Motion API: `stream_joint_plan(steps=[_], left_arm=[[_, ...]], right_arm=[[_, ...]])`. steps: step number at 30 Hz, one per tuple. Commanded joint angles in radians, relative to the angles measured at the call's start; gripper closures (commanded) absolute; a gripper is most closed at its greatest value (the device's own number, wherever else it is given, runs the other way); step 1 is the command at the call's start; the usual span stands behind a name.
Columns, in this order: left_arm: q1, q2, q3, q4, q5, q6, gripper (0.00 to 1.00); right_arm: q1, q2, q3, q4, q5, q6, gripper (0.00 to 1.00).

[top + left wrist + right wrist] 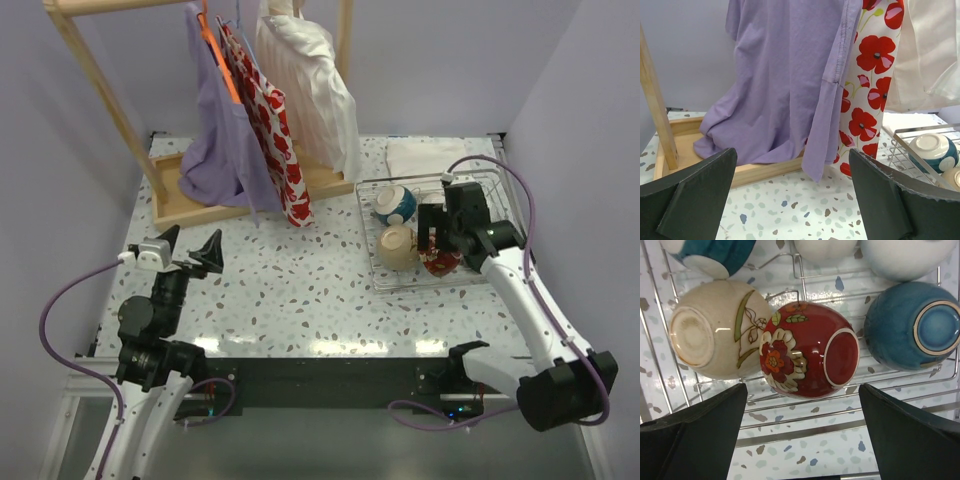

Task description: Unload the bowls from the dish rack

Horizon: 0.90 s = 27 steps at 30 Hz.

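Note:
Next, the right gripper grabs the red floral bowl [440,262] by its near side, so the bowl's far rim stays free for my left gripper.
The dish rack [480,185] stands at the right of the table and holds several bowls lying on their sides. In the right wrist view a red floral bowl [807,350] lies in the middle. A beige leaf-painted bowl [715,335] is to its left and a teal bowl [912,327] to its right. Another teal bowl [710,252], a cream bowl [825,247] and a white bowl [905,257] lie behind. My right gripper [802,435] is open and empty just above the red bowl [440,262]. My left gripper [190,243] is open and empty, far left of the rack.
A wooden clothes stand [250,195] at the back left carries a purple garment [785,80], a red poppy cloth [865,100] and a white one [305,80]. A folded white cloth [425,155] lies behind the rack. Walls close in on both sides.

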Motion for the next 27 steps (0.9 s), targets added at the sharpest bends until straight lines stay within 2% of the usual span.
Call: stream_joint_plan(steps=[1,5,14,27], left_arm=[[-0.007,-0.016,-0.003,0.063,-0.009,0.010,0.00],[-0.010,-0.019,-0.005,0.063,-0.010,0.012,0.00],[-0.011,-0.014,-0.005,0.060,-0.016,0.012,0.00],[-0.011,-0.002,-0.008,0.060,-0.026,0.013,0.00]], right_arm=[[0.005,0.057,0.036,-0.054,0.018,-0.014,0.01],[0.045,0.086,0.017,-0.028,0.094,-0.008,0.01],[0.215,0.154,-0.017,0.018,0.406,0.007,0.01],[0.310,0.261,-0.043,0.044,0.542,0.006,0.02]])
